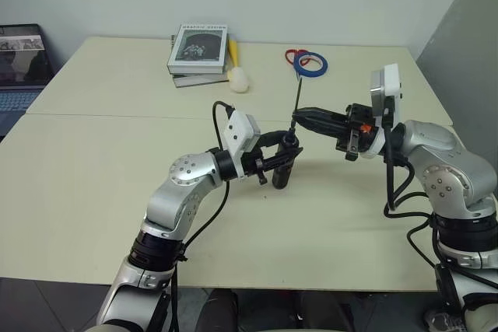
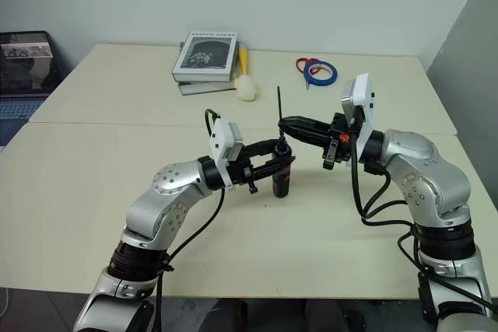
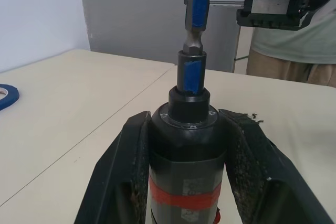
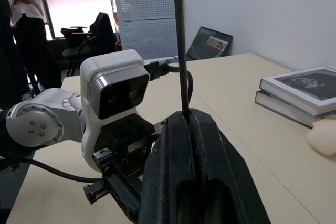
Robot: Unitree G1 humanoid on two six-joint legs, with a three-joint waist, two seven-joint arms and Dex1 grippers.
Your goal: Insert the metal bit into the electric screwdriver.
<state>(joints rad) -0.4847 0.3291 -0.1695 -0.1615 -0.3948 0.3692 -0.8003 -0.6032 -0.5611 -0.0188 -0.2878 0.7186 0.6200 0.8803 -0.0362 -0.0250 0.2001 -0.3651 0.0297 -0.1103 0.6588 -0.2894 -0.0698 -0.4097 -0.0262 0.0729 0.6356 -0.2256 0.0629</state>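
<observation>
The electric screwdriver's lower end [image 1: 279, 182] hangs upright above the table, so the robot's left gripper should keep its hold on the electric screwdriver. It needs to move about 9 cm across, away from the right gripper, and lower about 4 cm before it lets go.
The electric screwdriver [image 1: 283, 167], black with a red band [image 3: 184, 196], stands upright above the table, and my left gripper [image 1: 286, 155] is shut on its body. Its collar [image 3: 191, 74] points up. The metal bit [image 1: 296, 100] is a thin dark rod held vertically right over it, with my right gripper [image 1: 296, 120] shut on it from the right. In the left wrist view the bit's hex shank [image 3: 195, 35] meets the collar's mouth; how deep it sits I cannot tell. In the right wrist view the rod [image 4: 180, 51] rises from between the shut fingers [image 4: 202, 145].
At the table's far side lie two stacked books [image 1: 198, 52], a yellow-handled tool with a white head [image 1: 237, 75], red scissors [image 1: 294, 55] and a blue tape roll [image 1: 313, 64]. A laptop [image 1: 19, 64] stands at the far left. A person [image 3: 294, 45] stands beyond the table.
</observation>
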